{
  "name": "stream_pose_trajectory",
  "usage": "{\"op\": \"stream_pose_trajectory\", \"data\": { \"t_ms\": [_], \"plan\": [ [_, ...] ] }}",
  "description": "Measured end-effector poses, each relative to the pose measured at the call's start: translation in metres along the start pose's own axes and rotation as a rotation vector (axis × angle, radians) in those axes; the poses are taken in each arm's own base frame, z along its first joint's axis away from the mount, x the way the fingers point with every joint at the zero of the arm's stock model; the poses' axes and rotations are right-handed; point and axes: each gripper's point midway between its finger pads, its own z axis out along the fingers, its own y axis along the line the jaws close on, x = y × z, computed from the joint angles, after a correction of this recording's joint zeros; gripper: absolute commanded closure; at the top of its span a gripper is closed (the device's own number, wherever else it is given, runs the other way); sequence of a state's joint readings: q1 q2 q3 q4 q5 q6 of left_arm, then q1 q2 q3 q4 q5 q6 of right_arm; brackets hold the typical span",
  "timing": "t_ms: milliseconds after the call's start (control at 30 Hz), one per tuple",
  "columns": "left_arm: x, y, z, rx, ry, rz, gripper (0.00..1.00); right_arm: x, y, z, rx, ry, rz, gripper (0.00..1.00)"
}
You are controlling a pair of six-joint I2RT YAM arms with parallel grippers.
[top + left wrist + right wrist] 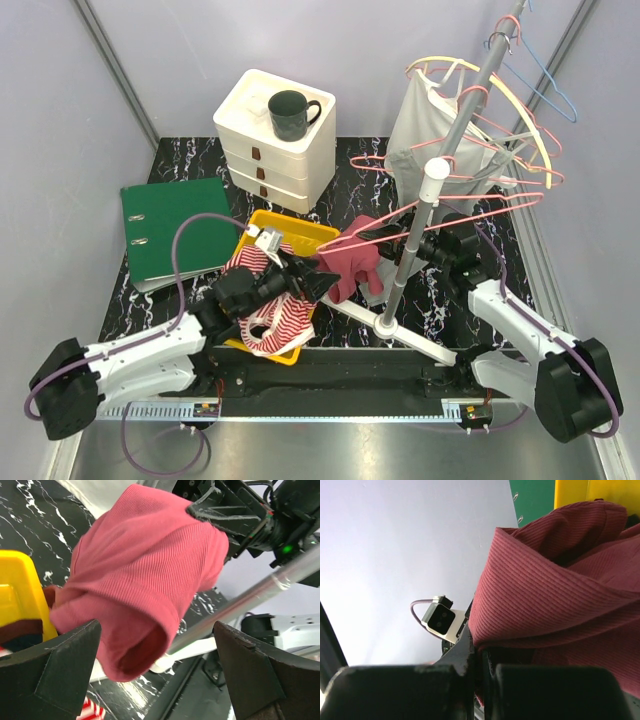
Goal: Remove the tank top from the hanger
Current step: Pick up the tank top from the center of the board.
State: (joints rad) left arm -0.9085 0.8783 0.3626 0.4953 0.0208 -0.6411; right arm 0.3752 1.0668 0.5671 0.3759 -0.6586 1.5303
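Observation:
The tank top is already off the hanger and held in my right gripper, so my left gripper should next grab it by its free end (343, 284) (134, 644) and take it over to the yellow bin.
The dark pink ribbed tank top (352, 262) hangs from my right gripper, off the pink wire hanger (450, 213), just left of the rack pole. My right gripper (418, 248) is shut on the top's upper edge below the empty hanger; in its wrist view the fabric (555, 595) is pinched between the closed fingers (481, 660). My left gripper (322, 283) is open. In the left wrist view the top's lower end (145, 565) hangs between its spread fingers (156, 630) without touching them. The right gripper (220, 510) shows there at the top's upper right.
A slanted silver rack pole (420, 225) carries several hangers and a white garment (425, 140). A yellow bin (300, 232) holds a red-and-white striped garment (275, 320). A green binder (170, 232) lies left. White drawers (275, 140) carry a dark mug (290, 113).

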Motion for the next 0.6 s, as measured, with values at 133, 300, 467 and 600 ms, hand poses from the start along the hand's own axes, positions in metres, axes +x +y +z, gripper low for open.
{"op": "stream_pose_trajectory", "data": {
  "t_ms": [133, 300, 467, 600],
  "plan": [
    [-0.006, 0.000, 0.012, -0.008, -0.005, 0.039, 0.01, 0.005, 0.002, 0.003, -0.009, 0.025, 0.020, 1.00],
    [-0.005, 0.003, 0.027, -0.024, 0.004, 0.048, 0.01, 0.015, 0.008, 0.004, -0.031, 0.056, 0.019, 1.00],
    [-0.001, 0.007, 0.038, -0.037, 0.008, 0.041, 0.41, 0.026, 0.011, 0.007, -0.041, 0.090, 0.023, 1.00],
    [-0.006, 0.005, 0.040, -0.019, -0.008, 0.042, 0.95, 0.036, 0.009, 0.008, -0.046, 0.116, 0.027, 1.00]
  ]
}}
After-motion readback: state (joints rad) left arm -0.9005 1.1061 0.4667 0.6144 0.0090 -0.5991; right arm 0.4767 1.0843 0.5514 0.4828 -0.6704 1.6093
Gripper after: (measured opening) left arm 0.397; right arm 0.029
